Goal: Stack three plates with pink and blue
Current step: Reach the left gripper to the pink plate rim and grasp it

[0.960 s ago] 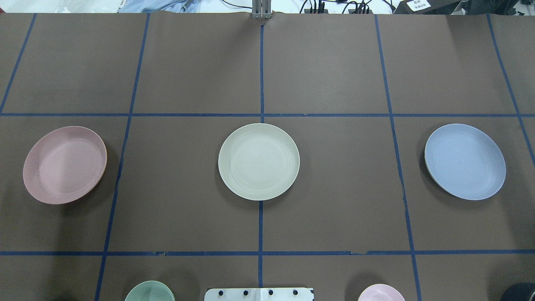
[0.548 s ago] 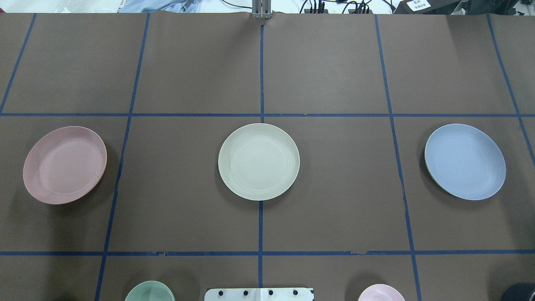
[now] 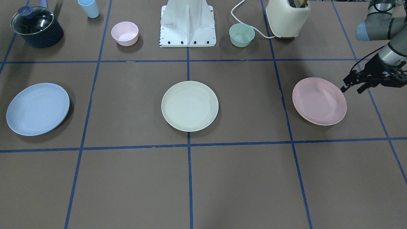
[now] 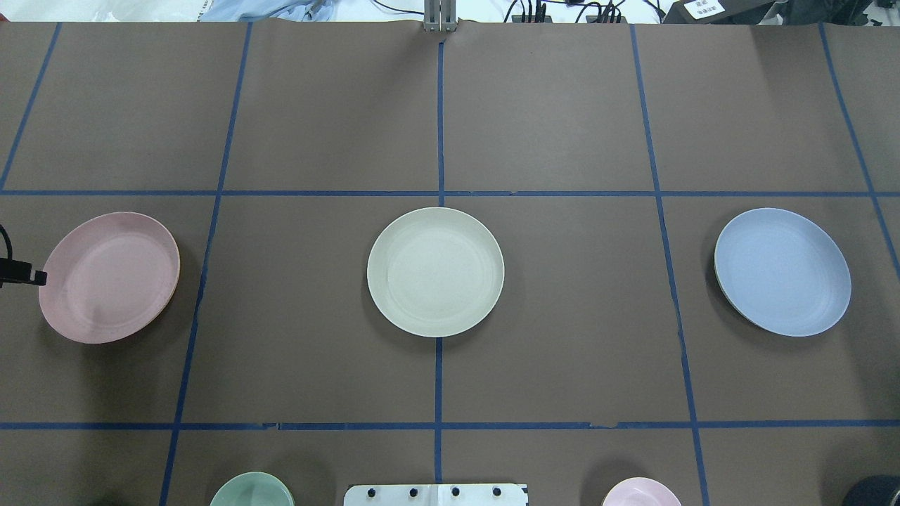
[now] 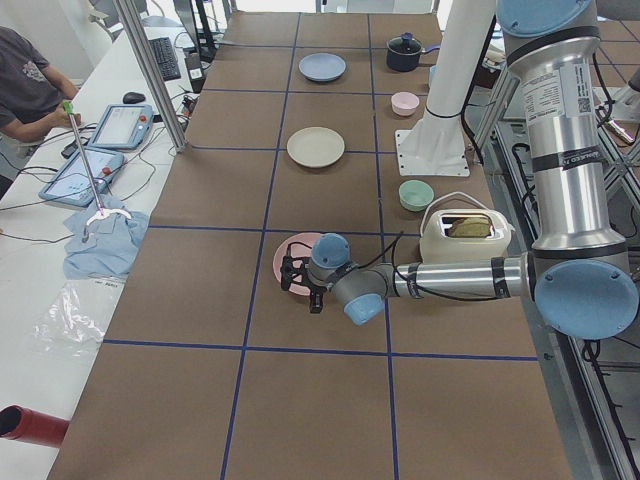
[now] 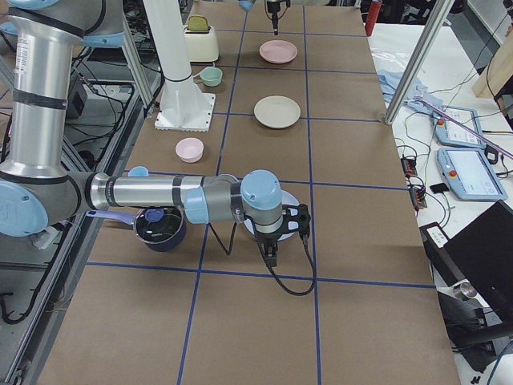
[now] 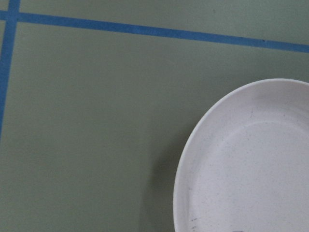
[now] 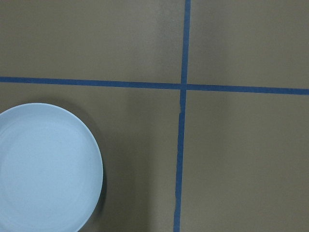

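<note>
Next, my left gripper picks up the pink plate by its rim (image 3: 340, 93) to stack it onto the cream (image 3: 189, 106) one.
Three plates lie apart in a row on the brown table: pale pink (image 4: 109, 277), cream-white (image 4: 435, 271) and pale blue (image 4: 782, 271). In the front view they are pink (image 3: 319, 101), cream (image 3: 189, 106) and blue (image 3: 37, 108). My left gripper (image 3: 352, 89) is open and empty, just off the pink plate's outer rim and a little above the table. Its wrist view shows that plate's rim (image 7: 251, 164). My right gripper (image 6: 276, 237) hovers off to the outer side of the blue plate, which its wrist view shows (image 8: 46, 166). It is wide open.
Near the robot base (image 3: 187, 24) stand a small pink bowl (image 3: 124, 33), a small green bowl (image 3: 242, 34), a cream toaster (image 3: 287, 17), a lidded dark pot (image 3: 36, 26) and a blue cup (image 3: 89, 8). Blue tape lines grid the table.
My left gripper's tip has come into the overhead view at the left edge, beside the pink plate. The three plates have not moved.
</note>
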Controlling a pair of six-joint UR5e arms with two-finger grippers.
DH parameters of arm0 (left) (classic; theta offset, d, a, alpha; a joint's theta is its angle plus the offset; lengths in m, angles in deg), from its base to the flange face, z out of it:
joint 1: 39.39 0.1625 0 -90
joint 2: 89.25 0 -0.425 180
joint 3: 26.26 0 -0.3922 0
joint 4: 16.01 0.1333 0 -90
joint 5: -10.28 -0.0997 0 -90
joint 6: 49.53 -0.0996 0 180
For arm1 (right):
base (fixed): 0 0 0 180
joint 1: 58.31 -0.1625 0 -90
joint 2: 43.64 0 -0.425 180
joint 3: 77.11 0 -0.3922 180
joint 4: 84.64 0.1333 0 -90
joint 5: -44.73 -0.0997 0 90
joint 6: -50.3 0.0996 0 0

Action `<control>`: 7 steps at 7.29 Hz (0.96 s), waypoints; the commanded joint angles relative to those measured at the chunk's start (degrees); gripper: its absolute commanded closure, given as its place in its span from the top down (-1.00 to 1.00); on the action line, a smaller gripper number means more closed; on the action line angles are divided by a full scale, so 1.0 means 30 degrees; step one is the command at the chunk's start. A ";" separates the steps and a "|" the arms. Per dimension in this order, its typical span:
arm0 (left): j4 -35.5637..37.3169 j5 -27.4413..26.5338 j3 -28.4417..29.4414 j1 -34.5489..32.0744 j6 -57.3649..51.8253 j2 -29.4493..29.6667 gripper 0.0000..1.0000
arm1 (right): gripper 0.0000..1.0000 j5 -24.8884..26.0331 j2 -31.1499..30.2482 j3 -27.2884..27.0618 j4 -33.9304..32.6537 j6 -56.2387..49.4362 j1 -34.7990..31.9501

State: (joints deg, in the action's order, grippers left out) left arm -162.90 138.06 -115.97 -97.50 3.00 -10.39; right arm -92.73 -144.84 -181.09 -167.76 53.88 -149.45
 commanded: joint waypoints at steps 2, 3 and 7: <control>0.0068 -0.0054 0.1074 0.1174 0.0039 0.0841 0.28 | 1.00 -0.0060 -0.0017 -0.0026 0.0020 0.0036 0.0000; 0.0069 -0.0054 0.1104 0.1204 0.0039 0.0842 -0.21 | 1.00 -0.0060 -0.0017 -0.0055 0.0020 0.0037 0.0000; 0.0098 0.0004 0.0726 0.1059 -0.0137 0.0520 -1.00 | 1.00 -0.0408 0.0041 -0.0085 0.0020 0.0007 0.0029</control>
State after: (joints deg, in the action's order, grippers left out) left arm -162.66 137.91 -113.15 -94.01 2.64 -8.59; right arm -93.13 -144.79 -181.31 -167.70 53.91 -149.43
